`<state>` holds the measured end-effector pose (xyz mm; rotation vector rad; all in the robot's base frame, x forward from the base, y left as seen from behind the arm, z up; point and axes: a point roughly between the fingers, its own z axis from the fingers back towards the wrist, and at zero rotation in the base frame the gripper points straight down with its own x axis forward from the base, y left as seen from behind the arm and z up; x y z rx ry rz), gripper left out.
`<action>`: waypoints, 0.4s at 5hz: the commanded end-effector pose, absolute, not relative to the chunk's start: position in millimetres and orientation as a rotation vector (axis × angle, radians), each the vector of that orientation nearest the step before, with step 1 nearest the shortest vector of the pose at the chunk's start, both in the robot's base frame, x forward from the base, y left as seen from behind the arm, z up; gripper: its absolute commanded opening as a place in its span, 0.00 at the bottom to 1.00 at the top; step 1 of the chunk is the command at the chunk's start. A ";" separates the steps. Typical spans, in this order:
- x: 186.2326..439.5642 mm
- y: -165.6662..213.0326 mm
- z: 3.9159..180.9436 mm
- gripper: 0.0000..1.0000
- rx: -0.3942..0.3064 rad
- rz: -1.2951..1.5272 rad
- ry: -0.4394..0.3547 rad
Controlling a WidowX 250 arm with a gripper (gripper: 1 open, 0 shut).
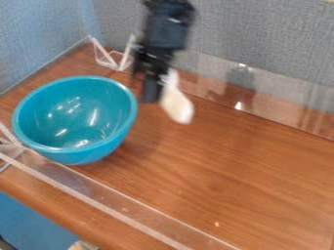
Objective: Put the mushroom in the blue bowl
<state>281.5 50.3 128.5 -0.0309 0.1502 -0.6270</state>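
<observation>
The mushroom [178, 106] hangs outside the blue bowl's rim [131, 103] and would miss if the gripper opened now. The gripper needs to first move the mushroom over the bowl.
The blue bowl [74, 117] sits on the left of the wooden table, glossy turquoise and with nothing in it. My gripper [156, 90] hangs in the air just right of the bowl's far rim, pointing down. It is shut on the mushroom [178, 106], whose cream-white stem sticks out below and to the right of the fingers. The cap is mostly hidden between the dark fingers. The mushroom is well above the tabletop and beside the bowl, not over its middle.
Low clear acrylic walls [248, 83] run along the table's back and front edges. A white triangular bracket [117, 54] stands at the back left corner. Bare wood [235, 166] stretches to the right of the bowl.
</observation>
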 end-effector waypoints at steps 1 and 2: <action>262.3 69.7 148.1 0.00 -0.006 -0.533 0.122; 248.2 89.2 144.8 0.00 -0.009 -0.477 0.149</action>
